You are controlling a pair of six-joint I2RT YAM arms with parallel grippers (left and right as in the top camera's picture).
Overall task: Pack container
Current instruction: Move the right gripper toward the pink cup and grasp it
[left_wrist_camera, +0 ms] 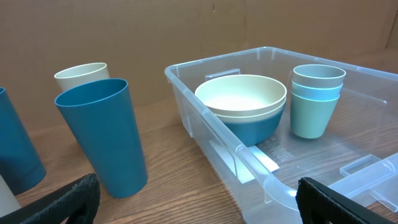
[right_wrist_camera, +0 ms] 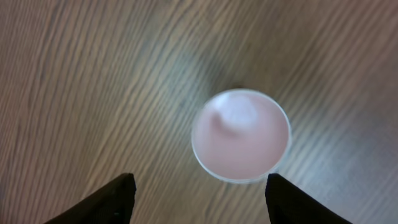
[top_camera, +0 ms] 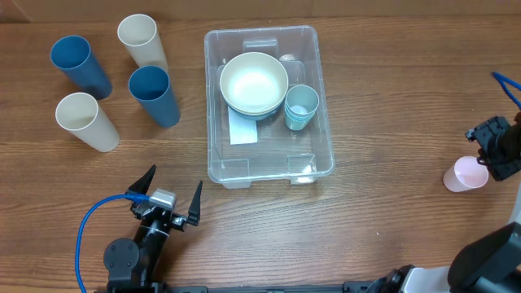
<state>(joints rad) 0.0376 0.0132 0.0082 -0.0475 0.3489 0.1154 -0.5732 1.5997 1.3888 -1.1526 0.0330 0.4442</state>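
Next, my right gripper grabs the pink cup by its rim (top_camera: 470, 172) (right_wrist_camera: 241, 136) from above, and its base stays free to nest into the container's stacked small cups.
The clear plastic container (top_camera: 269, 163) sits mid-table and holds stacked bowls (top_camera: 254, 83) and stacked light-blue small cups (top_camera: 301, 107); it also shows in the left wrist view (left_wrist_camera: 217, 134). A pink cup (top_camera: 465, 174) stands upright on the table at the far right, seen from above in the right wrist view (right_wrist_camera: 241, 135). My right gripper (top_camera: 492, 155) is open and hangs just above the pink cup (right_wrist_camera: 199, 199). My left gripper (top_camera: 172, 195) is open and empty near the front edge, in front of the container's near-left corner (left_wrist_camera: 199, 202).
Several tall cups stand at the back left: two dark blue (top_camera: 80, 65) (top_camera: 154, 94) and two cream (top_camera: 143, 41) (top_camera: 85, 120). The nearer blue cup (left_wrist_camera: 104, 134) stands just left of the container in the left wrist view.
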